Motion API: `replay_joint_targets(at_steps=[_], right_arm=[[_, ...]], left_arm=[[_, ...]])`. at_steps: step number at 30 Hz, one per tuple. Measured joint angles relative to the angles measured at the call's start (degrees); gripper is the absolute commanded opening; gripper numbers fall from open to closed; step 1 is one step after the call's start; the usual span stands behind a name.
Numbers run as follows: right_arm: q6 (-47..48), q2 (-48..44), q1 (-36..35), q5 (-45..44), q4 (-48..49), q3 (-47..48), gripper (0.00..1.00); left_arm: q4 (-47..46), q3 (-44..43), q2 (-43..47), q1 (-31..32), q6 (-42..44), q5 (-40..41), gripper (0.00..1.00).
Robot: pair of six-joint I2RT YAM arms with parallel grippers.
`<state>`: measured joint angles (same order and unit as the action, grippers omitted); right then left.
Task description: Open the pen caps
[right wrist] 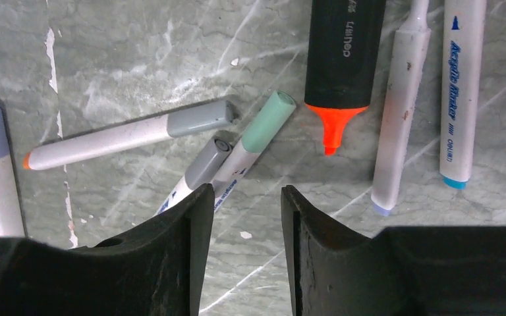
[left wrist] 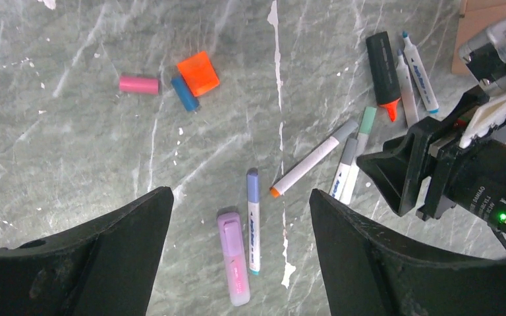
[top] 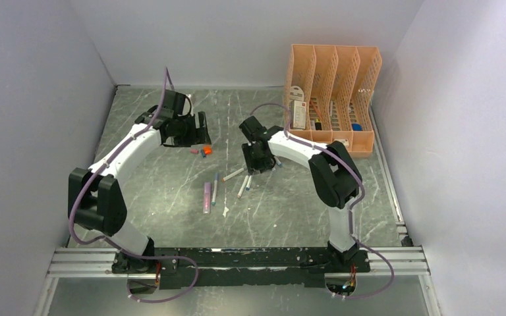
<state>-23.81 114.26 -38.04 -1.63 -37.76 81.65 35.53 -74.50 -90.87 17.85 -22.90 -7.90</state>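
My right gripper reaches the teal-capped pen next and holds its white body (right wrist: 234, 167), since the teal cap (right wrist: 269, 122) stays free for my left gripper to open.
Three loose pen caps lie together: pink (left wrist: 138, 84), blue (left wrist: 185, 93) and orange (left wrist: 197, 73); they also show in the top view (top: 201, 151). My left gripper (left wrist: 240, 194) is open and empty, above the pink-purple highlighter (left wrist: 234, 257) and a purple-capped pen (left wrist: 253, 220). My right gripper (right wrist: 244, 191) is open and empty, low over two pens side by side with a teal cap (right wrist: 268, 122) and a grey cap (right wrist: 207, 161). An uncapped black marker (right wrist: 344, 49) shows its orange tip. A white pen with a grey cap and an orange end (right wrist: 125, 138) lies to the left. Two more white pens (right wrist: 402, 112) lie to the right.
An orange slotted desk organiser (top: 333, 92) stands at the back right, close behind the right arm. White walls close in the table on three sides. The two grippers (top: 201, 131) (top: 261, 166) are about a hand's width apart over the pen cluster.
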Motion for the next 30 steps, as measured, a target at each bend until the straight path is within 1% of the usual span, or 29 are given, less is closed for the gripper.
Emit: replay_joint_targets(at_steps=[5,11,18,21,24,27,30], right_arm=[[-1.11,2.19,-1.36,-1.68,-0.22,2.62,0.42],[-1.75,3.87,-2.99,-3.76,-0.96,3.54,0.38],[-2.36,3.26,-3.78,-4.85,-1.29,2.47,0.20],[-2.49,1.70,-3.87,-4.85,-1.14,0.31,0.13],[-2.10,-0.28,-3.91,-4.59,-1.38,-2.21,0.10],[-1.01,-3.19,-3.91,-3.17,-1.25,-4.33,0.08],[-0.09,-8.79,-3.52,0.15,-0.63,-6.21,0.07]], left_arm=[[0.04,1.46,0.94,0.00,0.02,-1.05,0.88],[-0.04,3.17,2.40,0.00,0.26,-1.99,0.88],[-0.15,4.28,3.28,0.00,0.26,-2.86,0.88],[-0.15,4.39,3.67,0.00,0.26,-3.08,0.90],[-0.15,4.39,4.11,0.00,0.26,-4.02,1.00],[-0.31,4.46,5.03,0.00,0.22,-6.01,1.00],[-1.31,5.14,6.82,0.00,-0.04,-9.42,1.00]])
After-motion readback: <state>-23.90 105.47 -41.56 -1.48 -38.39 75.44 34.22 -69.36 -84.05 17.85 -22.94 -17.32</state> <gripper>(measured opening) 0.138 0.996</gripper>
